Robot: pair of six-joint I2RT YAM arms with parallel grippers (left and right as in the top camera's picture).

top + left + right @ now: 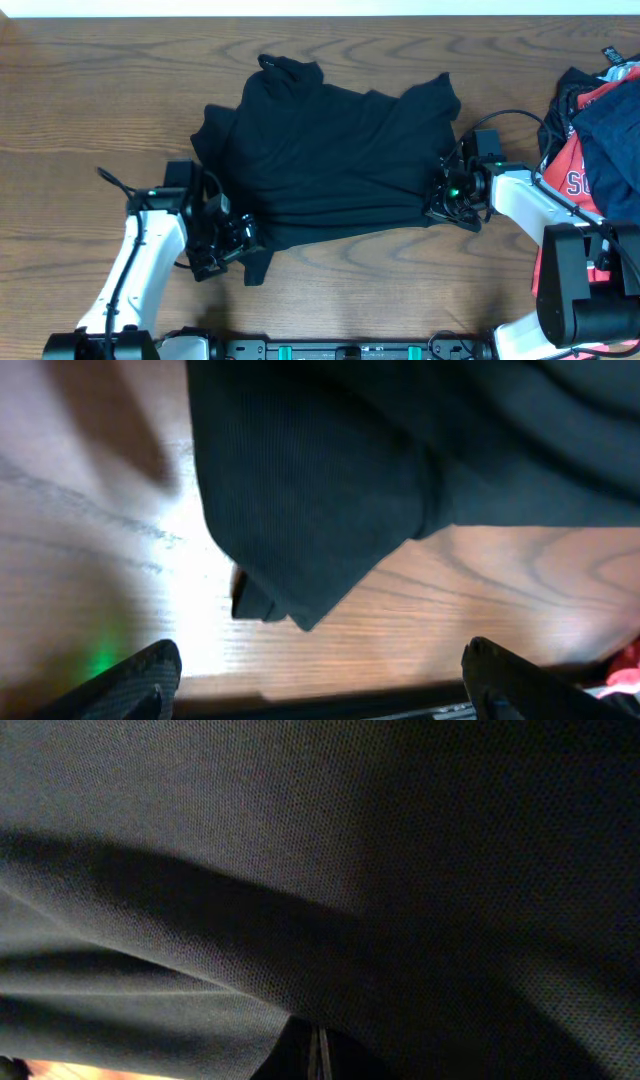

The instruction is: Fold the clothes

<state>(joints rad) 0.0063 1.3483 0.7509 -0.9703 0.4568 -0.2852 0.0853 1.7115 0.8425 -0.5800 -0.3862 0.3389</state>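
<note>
My left gripper will next grab the black shirt's near corner, opposite my right gripper's hold. That will stretch and spread the shirt for folding.
A black shirt [340, 165] lies crumpled across the middle of the table, its collar toward the far edge. My left gripper [238, 238] hovers by the shirt's near-left corner, open, and nothing sits between its fingers. In the left wrist view that folded corner [300, 510] hangs over the wood ahead of the left gripper [320, 685]. My right gripper [445, 200] is at the shirt's near-right edge, shut on the fabric. Black cloth [300, 870] fills the right wrist view and gathers at the closed right gripper [318, 1060].
More clothes are heaped at the right edge: a coral-red garment [575, 175] with white lettering and a dark navy one [612, 140]. The right arm's base [580, 290] stands in front of that heap. Bare wooden table [100, 90] surrounds the shirt.
</note>
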